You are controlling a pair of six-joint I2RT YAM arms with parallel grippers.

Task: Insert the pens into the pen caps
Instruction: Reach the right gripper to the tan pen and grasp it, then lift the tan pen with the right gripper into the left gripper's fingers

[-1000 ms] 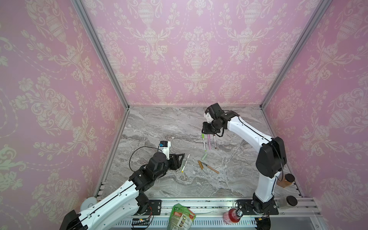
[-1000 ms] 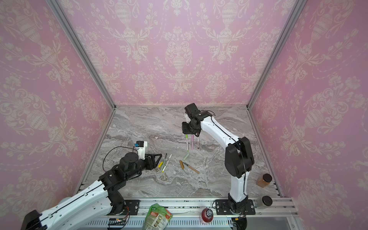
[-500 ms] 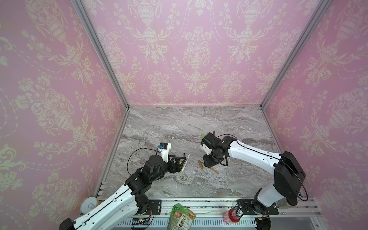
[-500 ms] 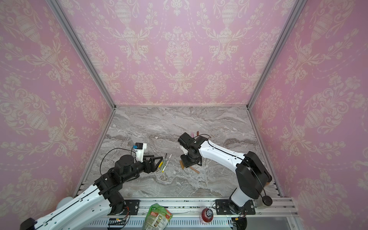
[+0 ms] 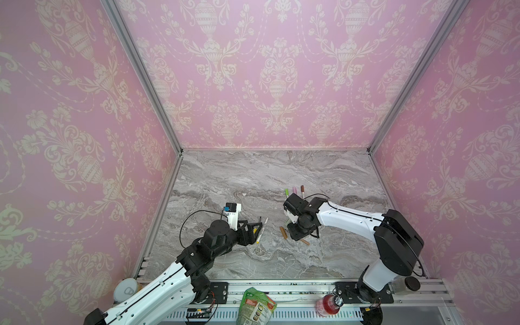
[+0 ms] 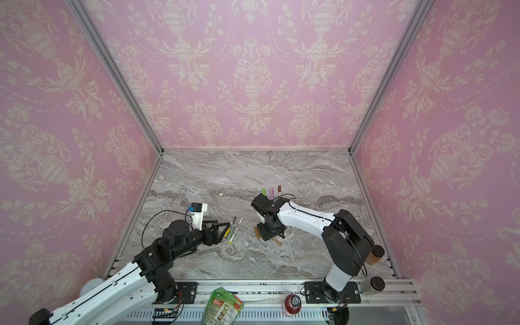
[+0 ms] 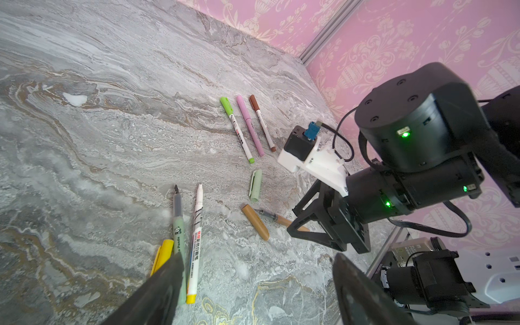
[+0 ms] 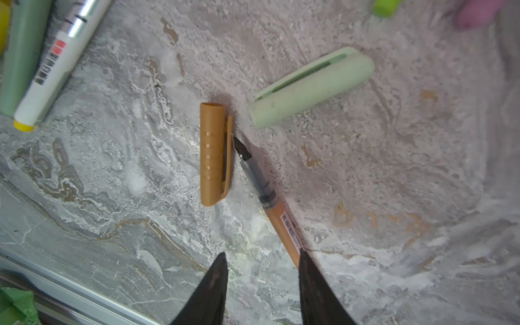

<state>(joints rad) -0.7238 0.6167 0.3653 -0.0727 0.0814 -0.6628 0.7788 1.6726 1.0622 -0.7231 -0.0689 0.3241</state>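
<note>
Next, the right gripper will grab the tan pen's body, so its dark tip and rear end stay free and the left gripper can take it for cap insertion.
My right gripper [image 8: 261, 253] hangs open low over the marble, beside the tan pen [image 8: 278, 219], whose barrel runs under one finger. The pen's dark tip lies against the tan cap [image 8: 213, 154]. A pale green cap [image 8: 309, 87] lies just past them. My left gripper [image 7: 257, 257] is open and holds nothing. One of its fingers hovers over the yellow cap [image 7: 161, 254], the pale green pen [image 7: 177, 225] and the white pen [image 7: 197, 233]. Three capped pens, lime [image 5: 287, 192], pink [image 5: 295, 190] and brown [image 5: 302, 189], lie side by side farther back.
Pink patterned walls close in the marble table [image 5: 253, 174] on three sides. A green snack bag [image 5: 254, 306], a red bottle [image 5: 327, 304] and a jar [image 5: 405, 284] sit along the front rail. My two grippers stand close together near the table's middle.
My right gripper came forward from the three capped pens at the back, dropped over the tan pen and cap, and opened wider. The left jaws also opened wider; that arm barely moved.
</note>
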